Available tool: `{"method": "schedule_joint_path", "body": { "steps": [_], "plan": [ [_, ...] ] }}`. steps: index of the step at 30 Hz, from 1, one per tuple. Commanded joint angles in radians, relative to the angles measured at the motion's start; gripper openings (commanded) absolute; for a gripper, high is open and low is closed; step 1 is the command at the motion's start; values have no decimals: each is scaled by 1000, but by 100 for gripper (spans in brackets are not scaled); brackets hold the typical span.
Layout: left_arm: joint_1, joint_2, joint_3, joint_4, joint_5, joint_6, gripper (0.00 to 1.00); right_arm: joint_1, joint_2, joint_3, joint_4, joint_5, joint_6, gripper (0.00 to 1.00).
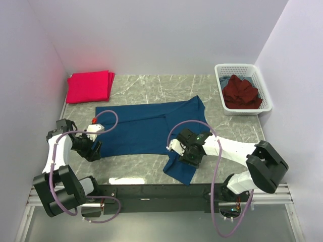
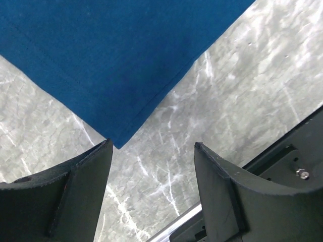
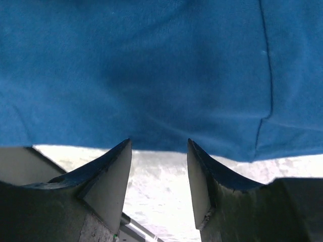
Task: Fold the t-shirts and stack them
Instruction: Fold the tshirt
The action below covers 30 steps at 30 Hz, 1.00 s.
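The navy blue t-shirt (image 1: 146, 126) needs its near edge folded over, so my left gripper next needs to pick it up by its near corner.
A navy blue t-shirt (image 1: 146, 126) lies spread across the middle of the table, one part (image 1: 181, 171) reaching down to the near edge. My left gripper (image 1: 93, 149) is at its near left corner. In the left wrist view that corner (image 2: 118, 141) ends just beside my left fingertip, and the left gripper (image 2: 153, 144) stands open over bare table. My right gripper (image 1: 185, 153) is over the shirt's near right part. The right gripper (image 3: 158, 144) is open, its fingertips meeting the blue hem (image 3: 161, 101), with bare table between the fingers.
Folded pinkish-red t-shirts (image 1: 90, 85) are stacked at the back left corner. A white lattice basket (image 1: 252, 108) at the back right holds a crumpled dark maroon t-shirt (image 1: 242, 93). White walls close in the left, back and right; a metal rail (image 1: 151, 190) runs along the near edge.
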Motion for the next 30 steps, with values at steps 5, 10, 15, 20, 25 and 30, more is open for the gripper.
{"method": "schedule_joint_path", "body": {
  "steps": [5, 10, 15, 20, 25, 30],
  "plan": [
    [3, -3, -20, 58, -48, 17, 70, 43, 69, -28, 80, 30, 43, 41],
    [5, 0, -22, 95, -65, 36, 65, 43, 95, -7, 69, 33, 46, 3],
    [6, -11, -26, 133, -31, 121, 51, 40, 75, 16, 49, 27, 47, 0],
    [5, 25, -8, 98, -19, 250, 48, 26, 48, 44, 29, 20, 47, 0],
    [6, 58, -19, 105, -34, 402, 56, -20, 31, 75, -4, -15, 40, 0],
    [5, 124, -38, 131, -33, 477, 58, -58, 14, 90, -32, -33, 32, 0]
  ]
}}
